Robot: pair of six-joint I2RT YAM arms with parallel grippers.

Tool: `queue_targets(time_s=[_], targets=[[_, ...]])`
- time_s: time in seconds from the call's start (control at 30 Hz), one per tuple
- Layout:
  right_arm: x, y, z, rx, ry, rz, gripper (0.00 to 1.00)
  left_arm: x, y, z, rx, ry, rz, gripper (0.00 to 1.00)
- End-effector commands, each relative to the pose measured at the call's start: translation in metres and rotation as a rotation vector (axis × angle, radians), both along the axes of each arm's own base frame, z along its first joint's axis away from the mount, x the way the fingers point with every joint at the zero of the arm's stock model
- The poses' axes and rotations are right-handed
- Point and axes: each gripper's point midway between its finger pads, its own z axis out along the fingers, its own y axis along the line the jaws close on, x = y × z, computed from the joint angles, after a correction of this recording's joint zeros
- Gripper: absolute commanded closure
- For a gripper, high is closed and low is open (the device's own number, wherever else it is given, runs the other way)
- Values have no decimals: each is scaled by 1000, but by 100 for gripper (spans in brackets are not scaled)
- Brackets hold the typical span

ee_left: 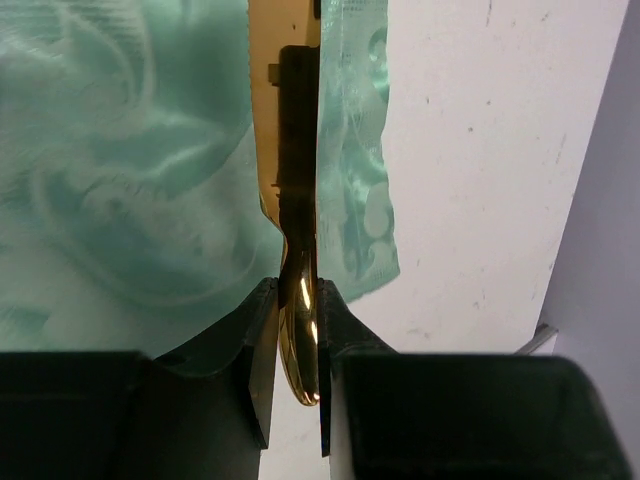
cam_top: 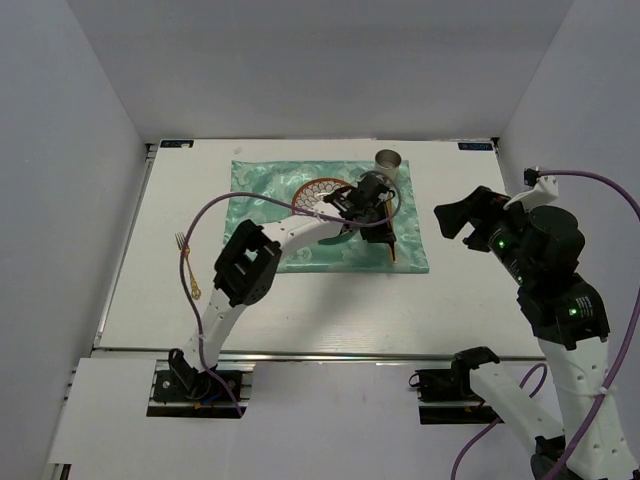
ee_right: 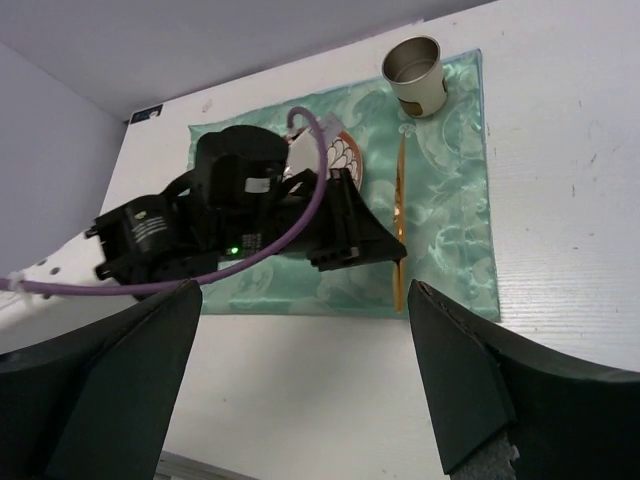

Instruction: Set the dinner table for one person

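Note:
My left gripper lowers the knife, before opening, since the gold knife [ee_left: 300, 330] hangs above the cloth and would come down short if I opened now.
The white dinner table [cam_top: 300, 310] carries a mint-green patterned cloth [cam_top: 260, 180]. On the cloth are a patterned plate [cam_top: 322, 192] and a metal cup [cam_top: 389, 162]. My left gripper [cam_top: 384, 226] is shut on a gold knife [ee_left: 300, 330] near its handle end. The blade runs along the cloth's right side [ee_right: 401, 190]. A gold fork [cam_top: 187, 262] lies on the bare table left of the cloth. My right gripper [cam_top: 458, 222] is open and empty, held above the table to the right of the cloth. In its wrist view the gripper [ee_right: 305, 360] looks down on the left arm.
White walls close in the table at the back and both sides. A metal rail [cam_top: 320, 352] runs along the near edge. The left arm's purple cable [cam_top: 215, 215] loops over the cloth's left part. The cup [ee_right: 415, 75] stands at the cloth's far right corner.

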Motion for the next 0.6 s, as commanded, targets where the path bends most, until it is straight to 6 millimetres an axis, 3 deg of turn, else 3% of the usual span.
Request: queue_targets(time_s=[0.0,0.03,0.1,0.57], targets=[[-6,-7,5,-13,-2,-24,11,23,-26,22,-80,-53,49,100],[-6,-6,5,-15,-1,-19,11,25,-36,31,-100,-71,43,100],[-8,-7,4,-27,0,-13,11,30,-40,28,-104,-80,48,100],[-8,-6,-8,-55,12,5,11,36,-53,-10,-89,-54,24,100]])
